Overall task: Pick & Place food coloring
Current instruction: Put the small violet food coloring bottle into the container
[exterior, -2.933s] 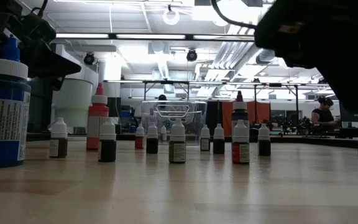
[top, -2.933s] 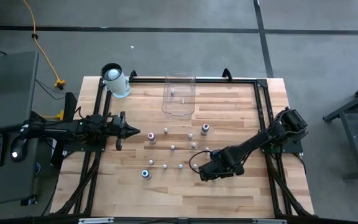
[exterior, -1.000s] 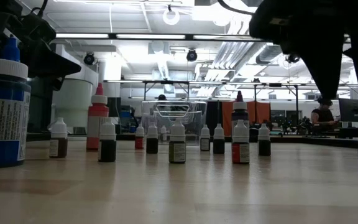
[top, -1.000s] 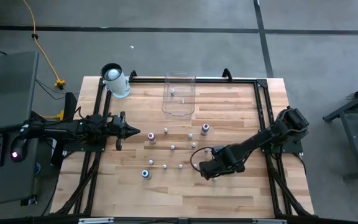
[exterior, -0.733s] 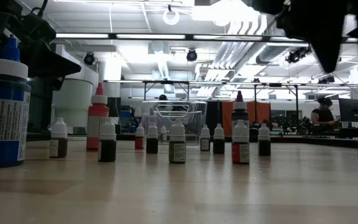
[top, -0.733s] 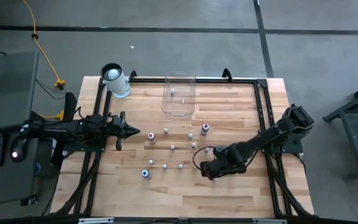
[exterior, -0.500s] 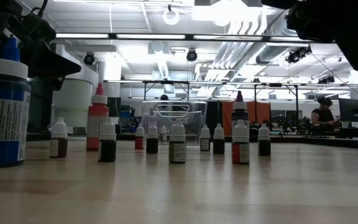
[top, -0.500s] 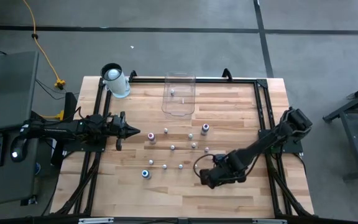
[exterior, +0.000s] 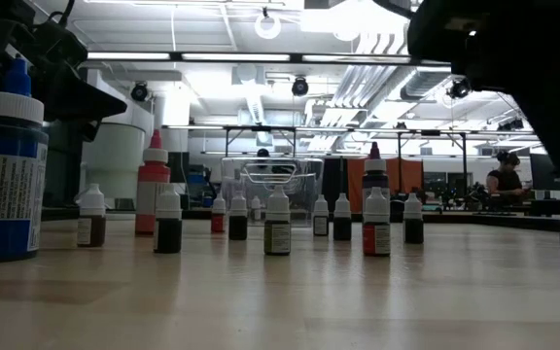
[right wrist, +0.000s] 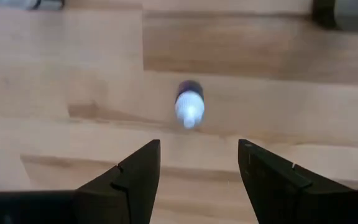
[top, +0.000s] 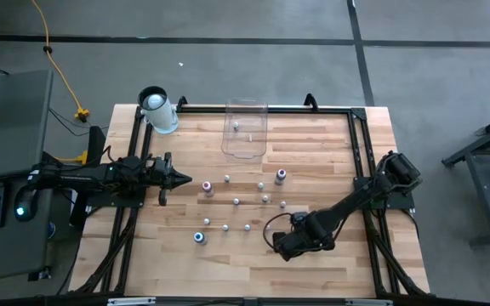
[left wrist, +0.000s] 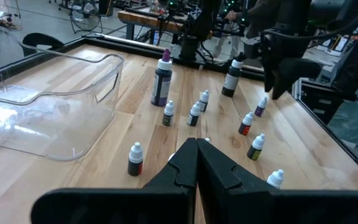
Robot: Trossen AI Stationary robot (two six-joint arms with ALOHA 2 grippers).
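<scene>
My right gripper grabs the tiny food coloring bottle by its whitish cap (right wrist: 189,109) next, to place it in the clear bin.
Several tiny food coloring bottles (top: 236,201) stand upright on their bases, scattered over the middle of the wooden table; they also show in the left wrist view (left wrist: 194,114). One more stands in the clear bin (top: 245,140). My right gripper (top: 282,246) is open above the table, toward the near edge. One whitish bottle with a dark body (right wrist: 189,109) stands on the table below it, beyond the gap between its fingers (right wrist: 199,146) and untouched. My left gripper (top: 185,181) is shut and empty at the table's left side, fingers closed together (left wrist: 196,152).
A big white cylinder (top: 156,109) stands at the far left corner. A taller blue-capped bottle (top: 199,237) stands near the front left and a purple-capped one (top: 280,176) in the middle. Black frame rails (top: 360,153) run along the table's sides.
My right gripper has gone slightly toward the table's near edge, away from the bottles in the middle. The bottles and my left arm have kept still.
</scene>
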